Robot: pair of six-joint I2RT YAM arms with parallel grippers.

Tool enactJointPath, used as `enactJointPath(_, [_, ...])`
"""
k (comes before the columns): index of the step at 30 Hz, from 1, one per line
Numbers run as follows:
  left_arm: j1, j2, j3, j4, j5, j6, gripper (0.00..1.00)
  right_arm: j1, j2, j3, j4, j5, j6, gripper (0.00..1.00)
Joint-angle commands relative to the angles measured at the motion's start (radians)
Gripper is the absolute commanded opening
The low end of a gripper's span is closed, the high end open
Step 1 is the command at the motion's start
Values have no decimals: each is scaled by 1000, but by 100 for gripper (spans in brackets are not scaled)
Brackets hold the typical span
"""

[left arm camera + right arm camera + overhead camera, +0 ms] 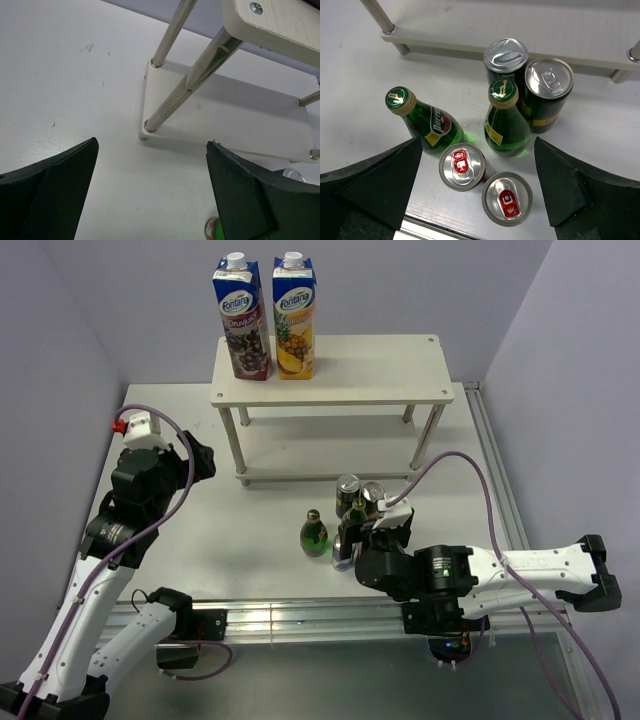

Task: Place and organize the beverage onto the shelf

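Observation:
My right gripper grabs the green bottle beside the dark cans by its gold-marked cap point(358, 504) next, which leaves the bottle's base free for the shelf point(360, 360).
The drinks stand grouped on the table in front of the white shelf point(360, 360). In the right wrist view, two green bottles point(427, 125) point(505, 125), two dark cans point(506, 57) point(549, 82) and two slim cans with red tabs point(462, 166) point(507, 198) stand upright. My right gripper point(478, 145) is open and empty, above the group, its fingers on either side of the slim cans. My left gripper point(152, 150) is open and empty over bare table by the shelf's front left leg point(162, 107). In the top view it point(200, 460) is left of the shelf.
Two tall juice cartons point(243, 320) point(294, 316) stand on the left end of the shelf's top board. The lower board point(330, 455) is bare. A metal rail point(490, 455) runs along the table's right edge. Walls close in behind and at the sides.

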Motion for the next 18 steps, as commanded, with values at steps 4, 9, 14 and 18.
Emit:
enactJointPath(4, [1, -20, -6, 25, 17, 15, 95, -52, 100, -37, 157, 29, -31, 100])
enactJointPath(9, [1, -29, -9, 26, 11, 16, 95, -140, 143, -77, 220, 61, -19, 100])
enactJointPath(14, [1, -28, -9, 26, 14, 15, 95, -218, 158, -91, 271, 72, -25, 99])
enactJointPath(18, [1, -29, -9, 26, 14, 15, 95, -259, 169, -128, 374, 45, -87, 98])
